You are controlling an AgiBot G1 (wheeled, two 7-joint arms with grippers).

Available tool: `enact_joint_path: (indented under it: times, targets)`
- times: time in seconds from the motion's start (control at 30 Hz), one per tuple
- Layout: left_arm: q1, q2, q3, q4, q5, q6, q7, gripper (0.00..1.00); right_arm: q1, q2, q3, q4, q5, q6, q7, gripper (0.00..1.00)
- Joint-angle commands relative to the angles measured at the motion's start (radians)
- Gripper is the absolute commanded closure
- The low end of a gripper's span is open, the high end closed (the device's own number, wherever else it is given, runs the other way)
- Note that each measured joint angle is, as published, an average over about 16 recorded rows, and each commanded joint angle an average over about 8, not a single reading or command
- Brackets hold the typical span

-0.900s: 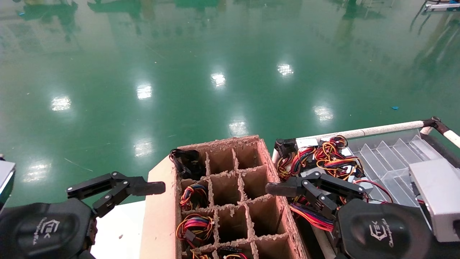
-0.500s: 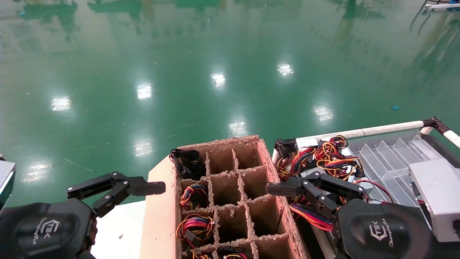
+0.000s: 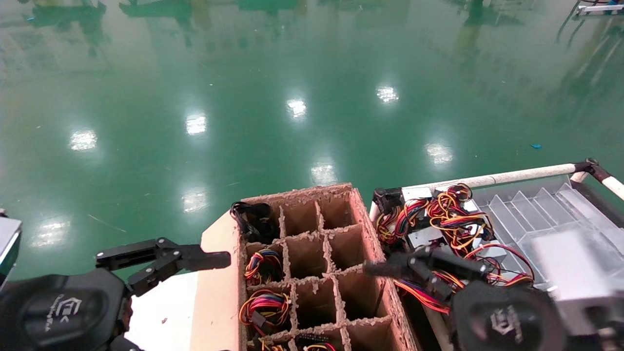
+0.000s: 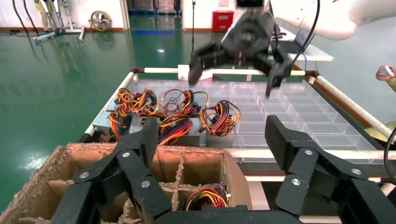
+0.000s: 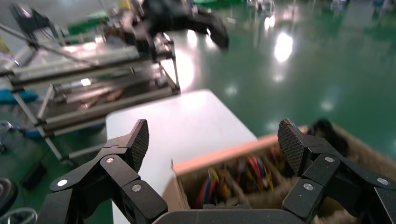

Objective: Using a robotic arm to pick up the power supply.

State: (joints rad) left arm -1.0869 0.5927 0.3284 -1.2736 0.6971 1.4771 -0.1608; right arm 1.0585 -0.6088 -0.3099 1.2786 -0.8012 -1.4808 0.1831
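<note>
I will pick the power supply out of the divided cardboard box, so my right gripper will reach the supply and grip its coloured wire bundle.
Several power supplies (image 3: 429,237), grey metal boxes with bundles of coloured wires, lie at the left end of a clear divided tray (image 3: 536,214); the left wrist view also shows the power supplies (image 4: 219,135). My right gripper (image 3: 382,267) hovers open well above them, near the tray's edge next to the cardboard box, with nothing between its fingers (image 5: 289,140). In the right wrist view the right gripper (image 5: 214,140) faces that box. My left gripper (image 3: 212,260) is open and empty left of the box; the left gripper (image 4: 212,140) looks across the box toward the tray.
A brown cardboard box (image 3: 302,253) with divider cells stands between the arms, wire bundles in some cells. A white tabletop (image 3: 165,312) lies under the left arm. A white pipe rail (image 3: 512,175) borders the tray's far side. Green floor lies beyond.
The right arm has moved slightly down and toward the box and is blurred by motion. The left gripper has shifted a little right and down. Both stay open.
</note>
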Motion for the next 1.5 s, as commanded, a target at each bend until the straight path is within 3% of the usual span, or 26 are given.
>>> enact_joint_path:
  times: [0.03, 0.43, 0.5, 0.7, 0.77, 0.9, 1.07, 1.17, 1.23, 1.5]
  targets:
    - [0.0, 0.0, 0.0, 0.0, 0.0, 0.0, 0.0, 0.97, -0.007, 0.003, -0.008, -0.003, -0.021, 0.006, -0.003, 0.0]
    - [0.0, 0.0, 0.0, 0.0, 0.0, 0.0, 0.0, 0.98, 0.012, -0.041, -0.101, 0.011, -0.198, 0.029, 0.024, 0.02]
    - [0.0, 0.0, 0.0, 0.0, 0.0, 0.0, 0.0, 0.99, 0.02, -0.054, -0.117, 0.003, -0.228, 0.033, 0.03, 0.18]
    - [0.0, 0.0, 0.001, 0.0, 0.0, 0.0, 0.0, 0.97, 0.048, -0.102, -0.162, -0.033, -0.305, 0.041, 0.042, 0.9]
    - [0.0, 0.0, 0.001, 0.0, 0.0, 0.0, 0.0, 0.93, 0.06, -0.119, -0.175, -0.043, -0.331, 0.045, 0.043, 0.99]
    - [0.0, 0.0, 0.001, 0.0, 0.0, 0.0, 0.0, 0.75, 0.081, -0.15, -0.197, -0.064, -0.375, 0.054, 0.042, 1.0]
    - [0.0, 0.0, 0.001, 0.0, -0.001, 0.0, 0.0, 0.26, 0.099, -0.18, -0.215, -0.092, -0.406, 0.06, 0.039, 1.0]
    - [0.0, 0.0, 0.001, 0.0, -0.001, 0.0, 0.001, 0.05, 0.106, -0.189, -0.221, -0.106, -0.419, 0.061, 0.039, 1.0]
    - [0.0, 0.0, 0.001, 0.0, -0.001, 0.0, 0.001, 0.0, 0.109, -0.192, -0.224, -0.114, -0.426, 0.064, 0.04, 1.0]
    - [0.0, 0.0, 0.001, 0.0, -0.001, 0.0, 0.001, 0.0, 0.108, -0.189, -0.228, -0.128, -0.441, 0.073, 0.045, 1.0]
